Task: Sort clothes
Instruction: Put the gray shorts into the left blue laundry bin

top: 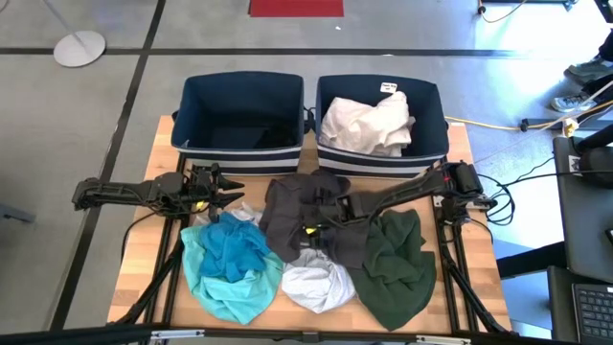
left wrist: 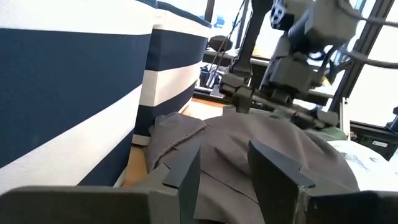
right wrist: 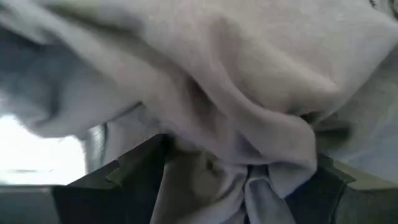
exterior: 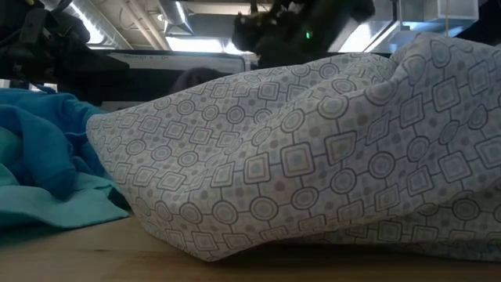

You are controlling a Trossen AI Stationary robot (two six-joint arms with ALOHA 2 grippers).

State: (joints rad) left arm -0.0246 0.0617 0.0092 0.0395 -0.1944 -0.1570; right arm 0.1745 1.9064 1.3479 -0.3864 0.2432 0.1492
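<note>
Next, my right gripper grips the dark grey garment by its bunched fold (right wrist: pixel 249 155) beside the stitched hem, to sort it out of the heap.
Clothes lie heaped on the wooden table: a dark grey garment (top: pixel 292 201) in the middle, a turquoise one (top: pixel 230 254) at the near left, a pale patterned one (top: pixel 316 283) in front and a dark green one (top: pixel 397 264) at the right. A white garment (top: pixel 369 123) lies in the right bin. My right gripper (top: pixel 311 228) is open and reaches slanting down from the right into the dark grey garment. My left gripper (top: pixel 230 182) stands open and level at the left, beside the grey garment's edge (left wrist: pixel 180 134), touching nothing. My right gripper (right wrist: pixel 239 165) comes slanting down from the table's right side onto the middle of the dark grey garment. Its open fingers (right wrist: pixel 130 177) stand on either side of a bunched fold (right wrist: pixel 249 155), and the cloth lies against them. The garment rests on the table and on the clothes under it.
Two navy bins with white stripes stand side by side at the far edge; the left bin (top: pixel 239 153) has no clothes in it and the right bin (top: pixel 383 158) holds the white garment. Cables and equipment lie on the floor past the table's right edge.
</note>
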